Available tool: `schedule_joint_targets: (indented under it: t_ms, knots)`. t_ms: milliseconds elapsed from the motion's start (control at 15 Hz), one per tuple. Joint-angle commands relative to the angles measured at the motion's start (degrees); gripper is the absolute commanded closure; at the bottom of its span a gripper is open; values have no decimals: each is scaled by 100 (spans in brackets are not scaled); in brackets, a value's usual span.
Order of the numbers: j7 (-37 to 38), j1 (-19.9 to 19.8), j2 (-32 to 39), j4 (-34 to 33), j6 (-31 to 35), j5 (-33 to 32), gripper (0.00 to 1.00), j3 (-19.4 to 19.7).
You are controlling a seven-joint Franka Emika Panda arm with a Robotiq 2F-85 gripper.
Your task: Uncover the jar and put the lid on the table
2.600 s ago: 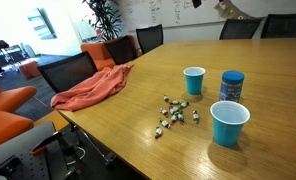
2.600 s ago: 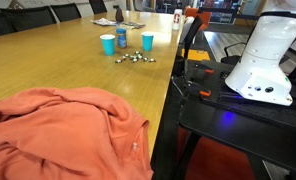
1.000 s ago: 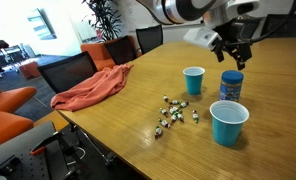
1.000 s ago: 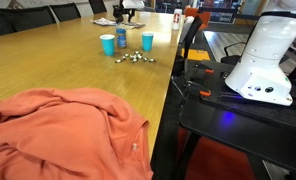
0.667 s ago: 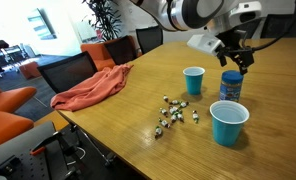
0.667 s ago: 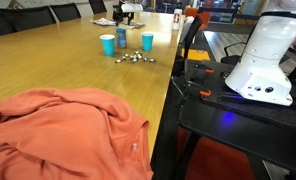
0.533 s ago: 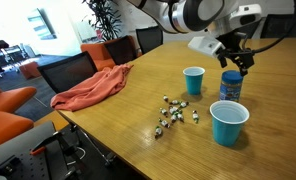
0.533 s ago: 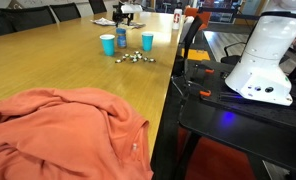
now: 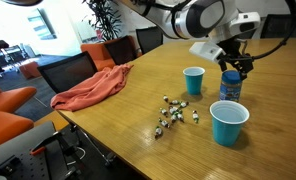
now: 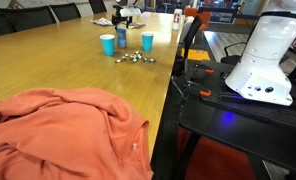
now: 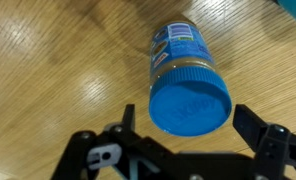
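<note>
I need to close my gripper on the lid now, because my open fingers reach past the lid's near edge, on either side of the blue lid (image 9: 232,75) (image 11: 190,104).
The jar (image 9: 230,90) stands upright on the wood-grain table (image 9: 118,120), its blue lid (image 9: 232,75) still on it. In the wrist view the jar's blue label (image 11: 179,47) and brownish contents show under the round blue lid (image 11: 190,104). My gripper (image 9: 234,66) is open just above the lid, its two black fingers (image 11: 192,125) spread to either side of the cap without touching it. In an exterior view the jar (image 10: 122,38) is tiny and far off, with the arm above it.
Two blue plastic cups (image 9: 194,80) (image 9: 228,122) stand near the jar. Several small loose objects (image 9: 174,115) lie scattered between them. An orange cloth (image 9: 91,88) lies at the table's edge; chairs (image 9: 66,70) line it. The robot base (image 10: 263,55) stands beside the table.
The arm has come into view and lowered onto the jar; over the last second the open gripper sank from above and beside the lid to straddle it. The jar has not moved.
</note>
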State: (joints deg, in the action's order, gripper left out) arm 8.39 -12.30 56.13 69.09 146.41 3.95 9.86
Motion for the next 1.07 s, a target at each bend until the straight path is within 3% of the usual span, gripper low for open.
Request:
schedule_joint_targets:
  t_ms: [0, 200, 267, 333, 467, 733, 1000]
  knots:
    - [182, 9, 188, -400, -327, -55, 0, 53]
    - [185, 5, 251, -508, -404, -63, 0, 61]
    - [178, 2, 268, -542, -440, -65, 25, 60]
    - [171, 1, 289, -571, -458, -72, 28, 62]
    - [171, 3, 316, -619, -471, -75, 44, 58]
    - [174, 6, 334, -677, -546, -87, 46, 55]
    - [152, 123, -79, -239, -420, -38, 46, 85]
